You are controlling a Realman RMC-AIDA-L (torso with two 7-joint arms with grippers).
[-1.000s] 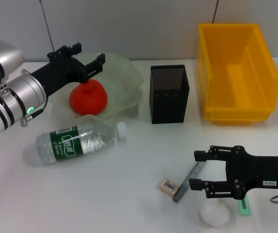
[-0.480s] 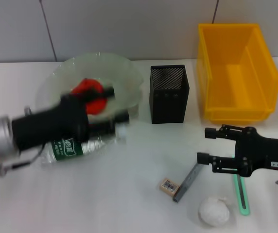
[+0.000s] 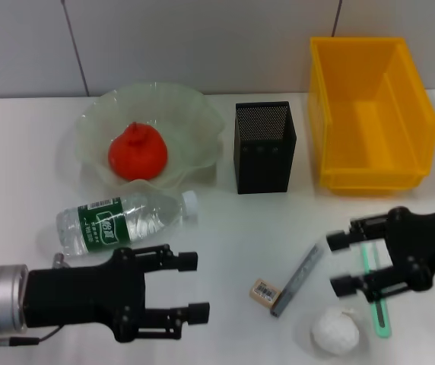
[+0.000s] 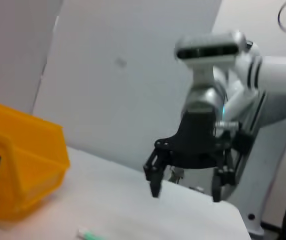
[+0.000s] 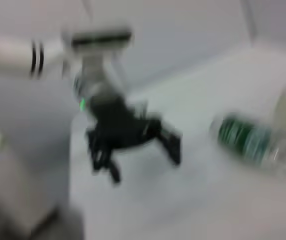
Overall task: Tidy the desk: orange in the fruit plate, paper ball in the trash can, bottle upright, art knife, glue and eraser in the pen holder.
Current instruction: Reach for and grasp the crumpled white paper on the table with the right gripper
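Observation:
My right gripper's fingers are still short of the paper ball (image 3: 335,332), so it is too early to close. The gripper should move down about 6 cm toward the ball first.
The orange (image 3: 136,152) lies in the fruit plate (image 3: 198,122). The bottle (image 3: 119,222) lies on its side in front of the plate; it also shows in the right wrist view (image 5: 253,145). My left gripper (image 3: 195,285) is open and empty, low at the table's front, just in front of the bottle. My right gripper (image 3: 338,265) is open and empty, beside the art knife (image 3: 297,277) and over the glue (image 3: 382,319). The eraser (image 3: 264,291) and the paper ball (image 3: 335,332) lie near it. The pen holder (image 3: 264,146) and the trash can (image 3: 373,114) stand at the back.
The left wrist view shows the right gripper (image 4: 185,185) farther off, the trash can (image 4: 23,165) and the end of the glue (image 4: 85,233). The right wrist view shows the left gripper (image 5: 143,160) farther off. A grey wall bounds the table's back.
My left arm has swung from above the fruit plate down to the table's front, leaving the orange in the plate. My right gripper has shifted to the right, off the paper ball.

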